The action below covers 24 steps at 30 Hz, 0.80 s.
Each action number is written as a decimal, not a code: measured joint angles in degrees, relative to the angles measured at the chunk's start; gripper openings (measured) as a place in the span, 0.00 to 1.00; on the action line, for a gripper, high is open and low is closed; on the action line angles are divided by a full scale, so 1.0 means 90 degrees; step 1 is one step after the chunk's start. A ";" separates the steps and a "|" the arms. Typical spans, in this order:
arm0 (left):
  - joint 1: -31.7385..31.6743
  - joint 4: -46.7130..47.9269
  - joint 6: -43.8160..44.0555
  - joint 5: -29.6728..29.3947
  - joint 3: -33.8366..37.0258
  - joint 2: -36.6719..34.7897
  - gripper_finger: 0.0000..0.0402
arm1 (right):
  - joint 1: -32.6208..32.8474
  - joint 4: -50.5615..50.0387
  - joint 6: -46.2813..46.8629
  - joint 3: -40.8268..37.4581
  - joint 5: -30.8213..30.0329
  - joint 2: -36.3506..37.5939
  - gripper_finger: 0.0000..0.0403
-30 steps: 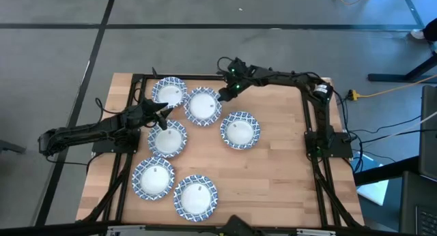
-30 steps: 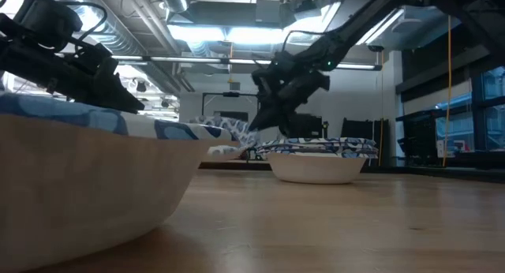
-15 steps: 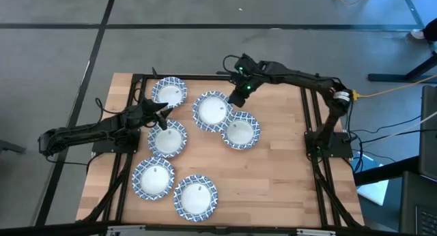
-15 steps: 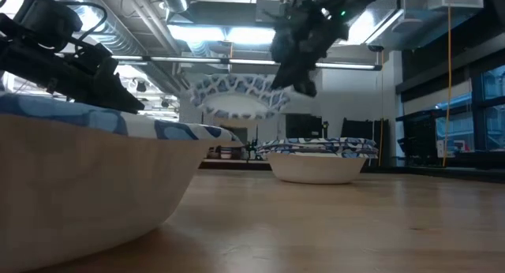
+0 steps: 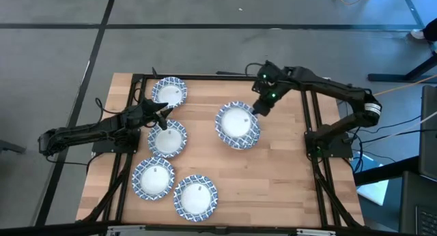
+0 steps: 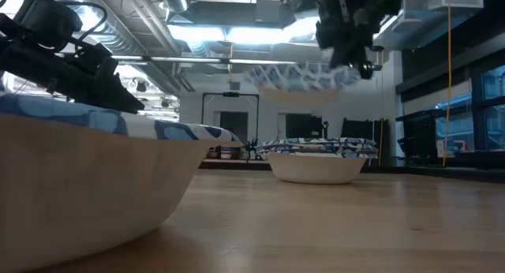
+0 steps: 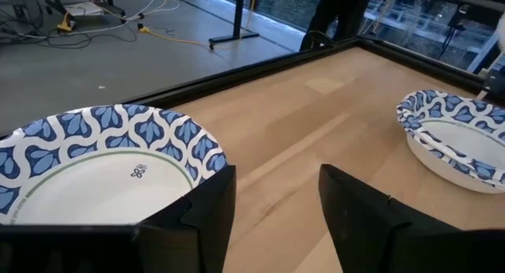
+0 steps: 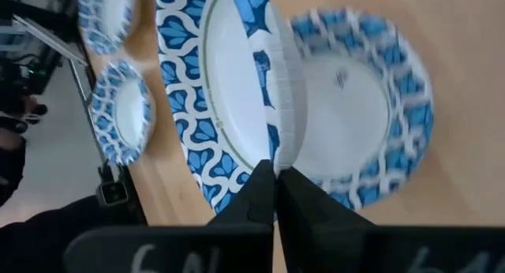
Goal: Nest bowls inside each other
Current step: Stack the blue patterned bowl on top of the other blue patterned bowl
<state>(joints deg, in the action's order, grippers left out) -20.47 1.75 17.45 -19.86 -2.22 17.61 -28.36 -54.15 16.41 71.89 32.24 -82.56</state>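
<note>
My right gripper needs to keep holding the raised bowl from here and lower it about 8 cm and about 3 cm across, over the resting bowl's center, before it lets go. The raised bowl's patterned side (image 8: pixel 189 99) still hangs off to one side of the resting bowl's center (image 8: pixel 343 115).
Several blue-and-white rimmed bowls show in the high view. My right gripper (image 5: pixel 257 108) is shut on one bowl (image 5: pixel 234 120) and holds it in the air over another bowl (image 5: pixel 243 136), which sits on its base right of the table's middle. In the low view the held bowl (image 6: pixel 296 74) hangs above the resting one (image 6: pixel 316 160). My left gripper (image 5: pixel 164 116) is open and waits at the table's left, between the far-left bowl (image 5: pixel 169 91) and the bowl (image 5: pixel 168 138) nearer to me. In the left wrist view its fingers stand beside a bowl (image 7: pixel 102 166). My right gripper pinches the held bowl's rim (image 8: pixel 272 151) on its far-right side, with one finger on the white inner face and the other on the outer wall. The fingers slant down from the table's far right. The bowl is lifted clear and roughly level above the resting bowl (image 8: pixel 359 107).
Two more bowls (image 5: pixel 153 178) (image 5: pixel 195 198) sit near the table's near-left edge. Bare wood lies over the right half and near-right of the table (image 5: pixel 287 174). A black frame rail (image 5: pixel 311 120) runs along the right side.
My right gripper has lifted a bowl off the table's far middle and carried it toward the right edge and slightly nearer. The bowl now hangs over the bowl right of the middle. The left arm has kept still.
</note>
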 joint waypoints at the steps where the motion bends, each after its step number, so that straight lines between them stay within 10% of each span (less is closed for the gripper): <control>1: -0.0002 0.0000 0.0000 0.0000 0.0000 0.0000 0.44 | 0.0000 0.0016 0.0035 -0.0152 0.0060 0.0001 0.01; 24: -0.0002 0.0000 0.0185 0.0002 0.0000 0.0000 0.44 | -0.0420 0.1507 0.0292 -0.1998 0.0080 -0.0033 0.02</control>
<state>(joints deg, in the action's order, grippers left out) -20.49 1.75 19.11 -19.84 -2.22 17.61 -32.14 -40.59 19.03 53.91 32.95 -82.85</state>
